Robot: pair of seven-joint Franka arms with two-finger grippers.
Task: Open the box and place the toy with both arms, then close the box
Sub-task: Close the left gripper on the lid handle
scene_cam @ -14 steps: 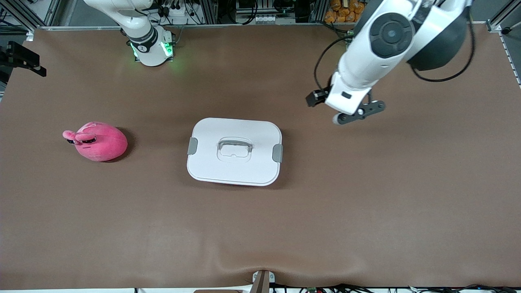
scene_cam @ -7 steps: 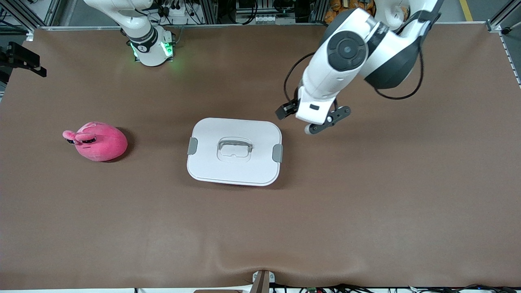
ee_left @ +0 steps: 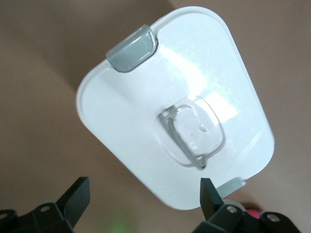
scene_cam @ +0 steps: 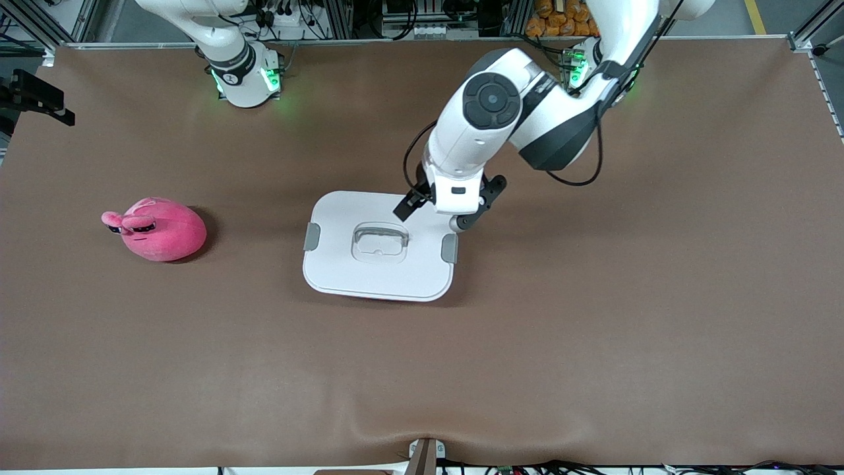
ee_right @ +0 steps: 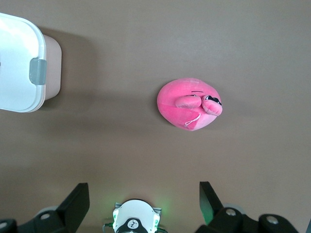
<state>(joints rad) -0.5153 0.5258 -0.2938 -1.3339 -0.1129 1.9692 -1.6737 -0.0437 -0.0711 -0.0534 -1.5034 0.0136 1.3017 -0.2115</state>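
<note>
The white lid spreads wider than my left gripper's fingers. To open the box, I will next grab the lid with my left gripper by its narrow handle (scene_cam: 381,232).
The box (scene_cam: 379,264) stands mid-table with its white lid on, a clear handle (scene_cam: 379,239) in the lid and a grey clip (scene_cam: 450,248) at each short end. My left gripper (scene_cam: 463,212) hangs open over the lid's corner at the left arm's end. In the left wrist view the left gripper (ee_left: 144,196) is empty, with the lid (ee_left: 146,97) and handle (ee_left: 192,133) below it. The pink plush toy (scene_cam: 158,229) lies toward the right arm's end. My right gripper (ee_right: 142,201) is open and empty high over its own base, with the toy (ee_right: 189,104) and the box (ee_right: 19,58) below.
Brown matting covers the table (scene_cam: 593,330). The right arm's green-lit base (scene_cam: 247,76) and the left arm's base (scene_cam: 580,66) stand at the edge farthest from the front camera. My right gripper juts in at the right arm's end.
My left arm has swung in from the left arm's end of the table and its open gripper now hangs over the box lid. Toy, box and right arm have not moved.
</note>
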